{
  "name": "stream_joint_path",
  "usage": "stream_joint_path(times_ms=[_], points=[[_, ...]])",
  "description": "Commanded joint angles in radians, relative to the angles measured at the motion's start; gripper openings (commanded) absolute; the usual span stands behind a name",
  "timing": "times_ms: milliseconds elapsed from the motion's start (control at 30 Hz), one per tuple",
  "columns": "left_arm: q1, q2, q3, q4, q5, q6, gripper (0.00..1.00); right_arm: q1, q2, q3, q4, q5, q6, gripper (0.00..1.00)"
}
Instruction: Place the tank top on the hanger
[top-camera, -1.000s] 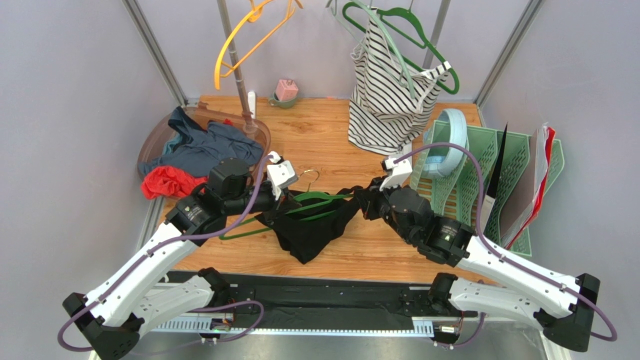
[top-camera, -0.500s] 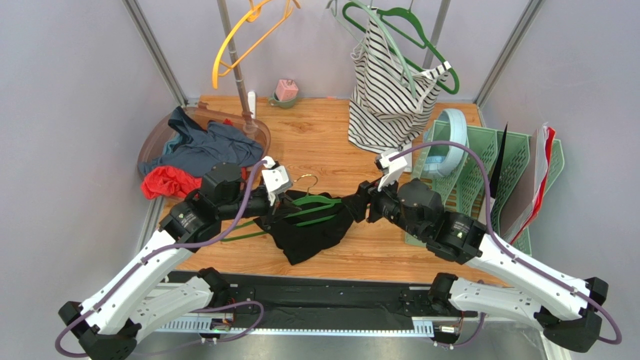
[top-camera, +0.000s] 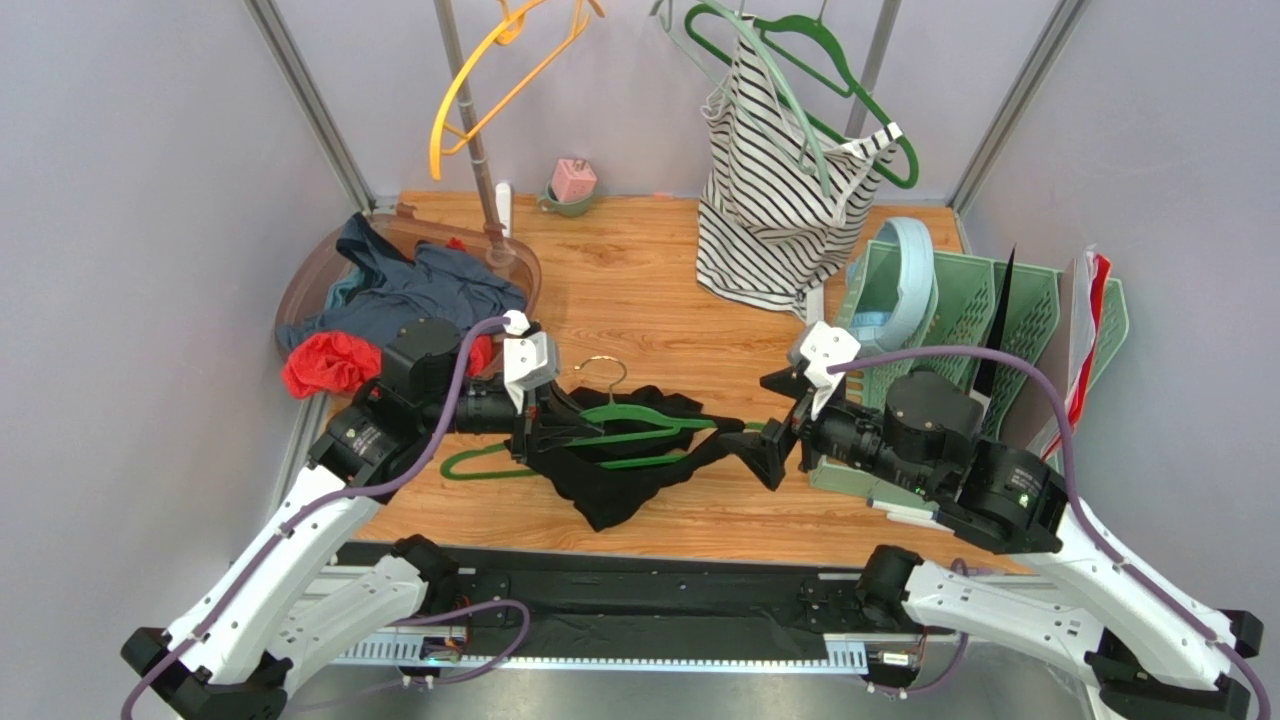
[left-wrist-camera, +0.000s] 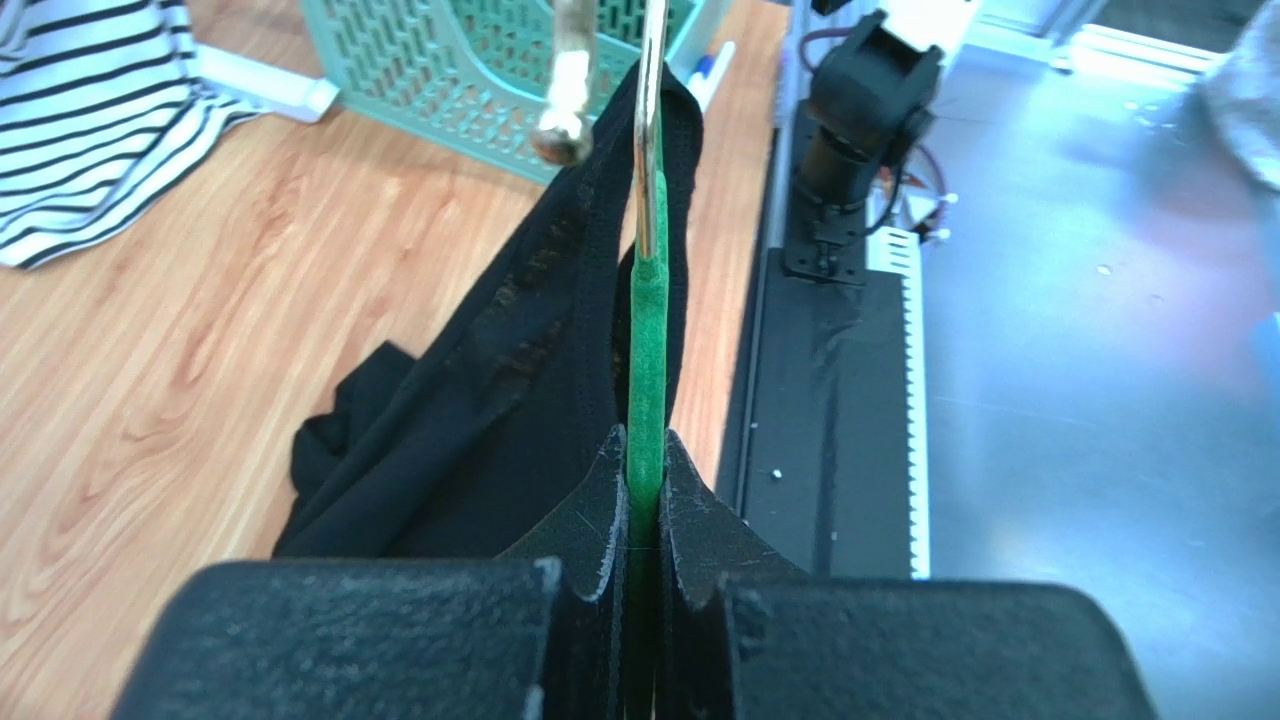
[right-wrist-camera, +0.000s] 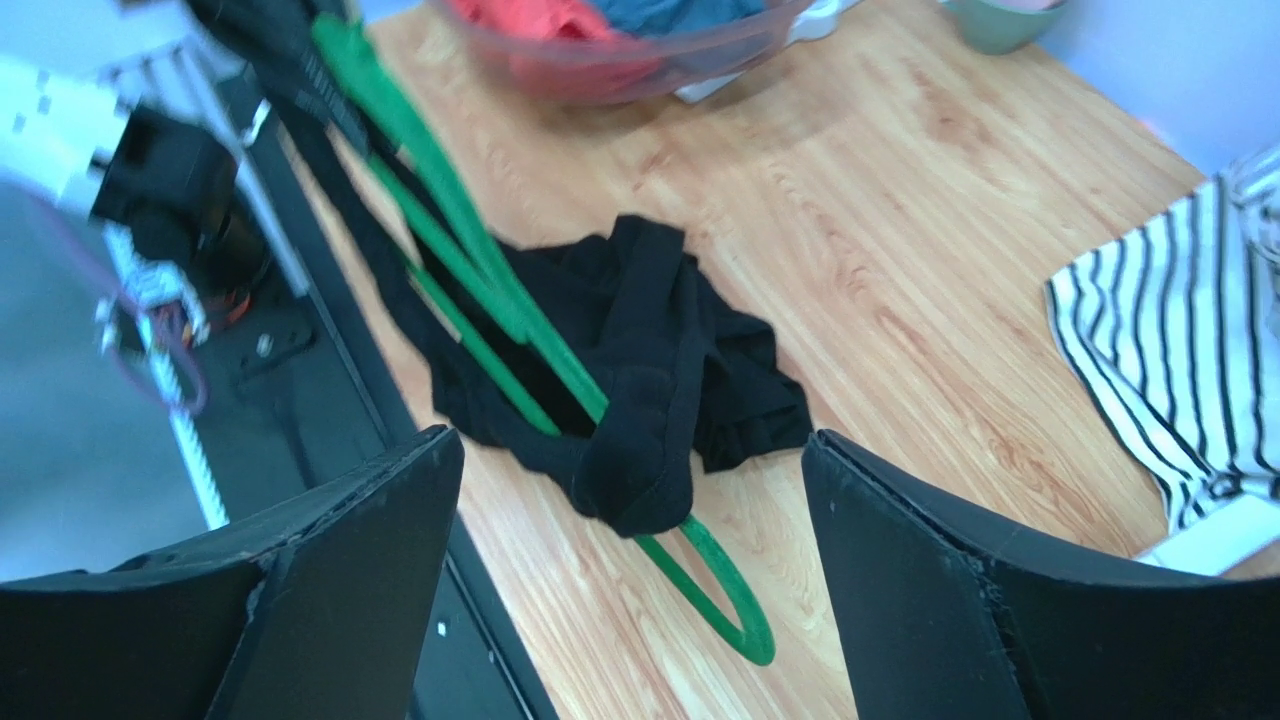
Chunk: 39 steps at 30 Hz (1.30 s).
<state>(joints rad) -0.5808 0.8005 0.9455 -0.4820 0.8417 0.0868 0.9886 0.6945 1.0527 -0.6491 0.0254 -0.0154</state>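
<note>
I will next grab the tank top's strap together with the hanger's arm, near the arm's rounded end, with my right gripper, so the hook stays free to hang.
The dark green hanger (top-camera: 639, 416) lies low across the table's near middle, and my left gripper (top-camera: 541, 413) is shut on its bar near the hook. In the left wrist view the green bar (left-wrist-camera: 648, 345) runs straight out from between the closed jaws. The black tank top (top-camera: 609, 483) hangs bunched over the hanger, its fabric (right-wrist-camera: 661, 345) lapped over the arm near the hanger's rounded end (right-wrist-camera: 721, 593). My right gripper (top-camera: 769, 443) stands open just right of that end, touching nothing, with its fingers (right-wrist-camera: 346, 585) wide on either side of the strap in the right wrist view.
A striped top (top-camera: 774, 180) hangs on hangers at the back right, and a yellow hanger (top-camera: 481, 75) hangs on the pole. A clear bowl (top-camera: 323, 263) of clothes sits at the left. Mint racks (top-camera: 962, 330) stand at the right, and a small cup (top-camera: 571, 183) is at the back.
My right gripper has opened, let go of the tank top and drawn back to the right. The left gripper has shifted slightly left with the hanger.
</note>
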Motion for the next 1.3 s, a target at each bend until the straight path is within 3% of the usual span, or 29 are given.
stream_joint_path(times_ms=[0,400,533,700,800,933,1033,1067,1100,1233,1267], points=[[0.030,-0.001,0.055,0.046,0.181,0.007,0.00,-0.024,0.042,0.038,-0.107,-0.226,-0.138,0.88],[0.050,0.012,0.093,-0.043,0.247,0.067,0.00,-0.074,0.143,0.046,-0.145,-0.360,-0.162,0.83],[0.056,0.014,0.104,-0.067,0.243,0.094,0.00,-0.074,0.152,0.041,-0.152,-0.393,-0.156,0.60],[0.059,0.016,0.105,-0.075,0.247,0.102,0.00,-0.073,0.157,0.041,-0.153,-0.429,-0.146,0.42],[0.059,0.019,0.107,-0.075,0.243,0.102,0.00,-0.073,0.163,0.041,-0.147,-0.409,-0.136,0.03],[0.059,0.026,0.107,-0.081,0.221,0.102,0.00,-0.074,0.151,0.030,-0.120,-0.397,-0.132,0.00],[0.059,0.035,0.111,-0.078,0.175,0.085,0.20,-0.073,0.139,0.023,-0.104,-0.389,-0.124,0.00],[0.059,0.037,0.113,-0.078,0.142,0.080,0.41,-0.074,0.137,0.021,-0.104,-0.383,-0.123,0.00],[0.059,0.036,0.111,-0.067,0.125,0.068,0.50,-0.073,0.129,0.018,-0.103,-0.372,-0.118,0.00],[0.059,0.043,0.108,-0.049,0.053,0.044,0.73,-0.073,0.129,0.009,-0.098,-0.352,-0.110,0.00],[0.059,0.045,0.110,-0.047,0.013,0.039,0.86,-0.073,0.131,0.010,-0.101,-0.345,-0.107,0.00]])
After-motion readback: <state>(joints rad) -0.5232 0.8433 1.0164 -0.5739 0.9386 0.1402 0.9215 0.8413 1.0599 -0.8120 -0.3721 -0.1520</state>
